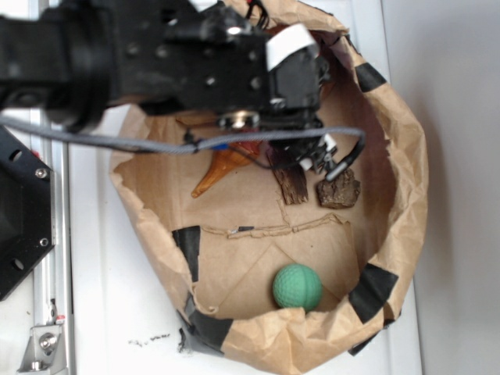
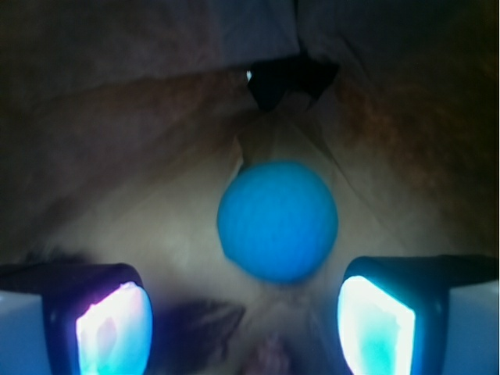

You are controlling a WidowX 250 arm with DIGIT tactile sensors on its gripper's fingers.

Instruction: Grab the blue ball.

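Note:
In the wrist view the blue ball (image 2: pixel 277 221) lies beyond my fingers, so it is too early to close. My gripper should move about 3 cm down and about 3 cm across toward the ball, then close on it.
The blue ball (image 2: pixel 277 221) fills the middle of the wrist view, resting on the brown paper floor of the bag. My gripper (image 2: pixel 246 316) is open. Its two fingers (image 2: pixel 113 328) stand wide apart at the bottom corners, and the ball lies just beyond the tips, apart from both. In the exterior view the black arm and gripper (image 1: pixel 301 156) hang over the far part of the paper bag (image 1: pixel 406 156). There a blue sliver of the cabling (image 1: pixel 221 145) shows under the arm.
A green ball (image 1: pixel 297 287) lies in the bag's near part. Two dark bark pieces (image 1: pixel 338 190) and an amber-brown object (image 1: pixel 223 168) lie by the gripper. A grey cable (image 1: pixel 156 146) crosses the bag. The bag's crumpled walls rise all round.

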